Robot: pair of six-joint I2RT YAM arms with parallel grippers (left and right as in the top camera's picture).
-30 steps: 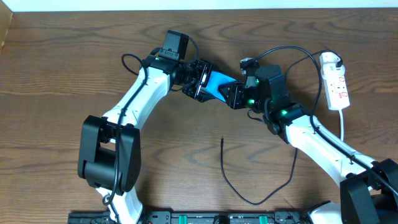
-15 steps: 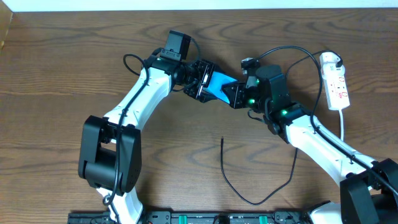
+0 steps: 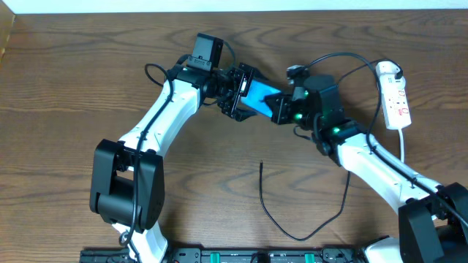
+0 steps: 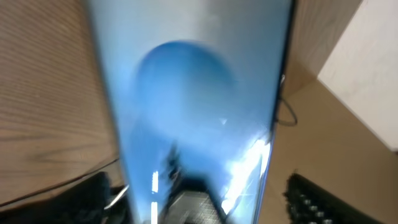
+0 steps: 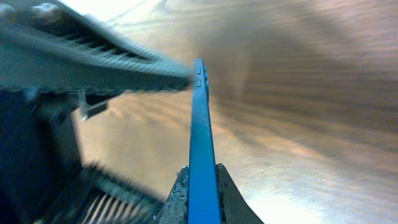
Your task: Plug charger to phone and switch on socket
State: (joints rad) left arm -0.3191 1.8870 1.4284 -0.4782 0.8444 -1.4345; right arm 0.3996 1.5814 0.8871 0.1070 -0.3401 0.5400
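Note:
I next need my left gripper on the phone's end opposite my right gripper, so its other end stays free to plug the charger (image 3: pixel 292 235).
The phone (image 3: pixel 259 97), with a bright blue screen, is held off the table between my two grippers. My right gripper (image 3: pixel 282 109) is shut on its thin edge, which shows as a blue strip (image 5: pixel 200 137) between the pads (image 5: pixel 227 196). My left gripper (image 3: pixel 239 91) straddles the phone's other end, and wood shows between one finger (image 4: pixel 311 193) and the phone's side. The screen fills the middle of the left wrist view (image 4: pixel 193 93). The charger (image 3: pixel 292 235) lies loose on the table, with its plug tip (image 3: pixel 262 164) free. The white socket (image 3: pixel 395 98) lies at the far right.
A white plug (image 3: pixel 388 71) sits at the socket's far end, and a white cord runs down from the strip. Thick black robot cables loop above the right arm (image 3: pixel 344 62). The wooden table's back edge (image 3: pixel 234 9) meets a white wall.
Both grippers and the phone have shifted slightly up and to the right together. The charger cable and the socket have not moved.

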